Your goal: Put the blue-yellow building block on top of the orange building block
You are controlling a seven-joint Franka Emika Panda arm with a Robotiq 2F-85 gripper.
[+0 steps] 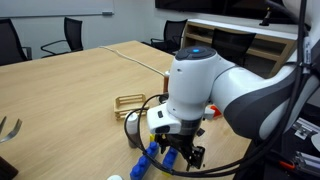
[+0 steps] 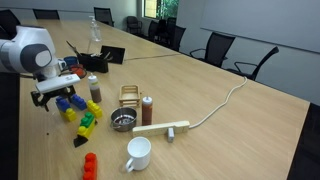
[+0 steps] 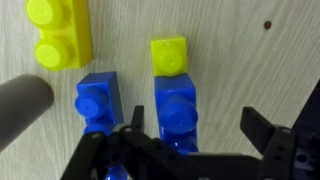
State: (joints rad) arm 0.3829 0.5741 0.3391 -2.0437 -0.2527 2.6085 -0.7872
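The blue-yellow building block's blue section is between my open fingers, with one between it and the all-blue brick, so closing now would catch it.
In the wrist view the blue-yellow building block lies on the wooden table, yellow section at the far end, blue section near me. My gripper is open and low over it. The blue section sits between the fingers, closer to the left finger, and nothing is gripped. An all-blue brick lies just left of it and an all-yellow brick lies farther left. The orange building block lies apart near the table's front edge in an exterior view. The gripper also shows in both exterior views.
A green brick lies among the bricks. A white mug, a metal strainer, a brown bottle, a white power strip and a wooden rack stand nearby. Office chairs ring the long table.
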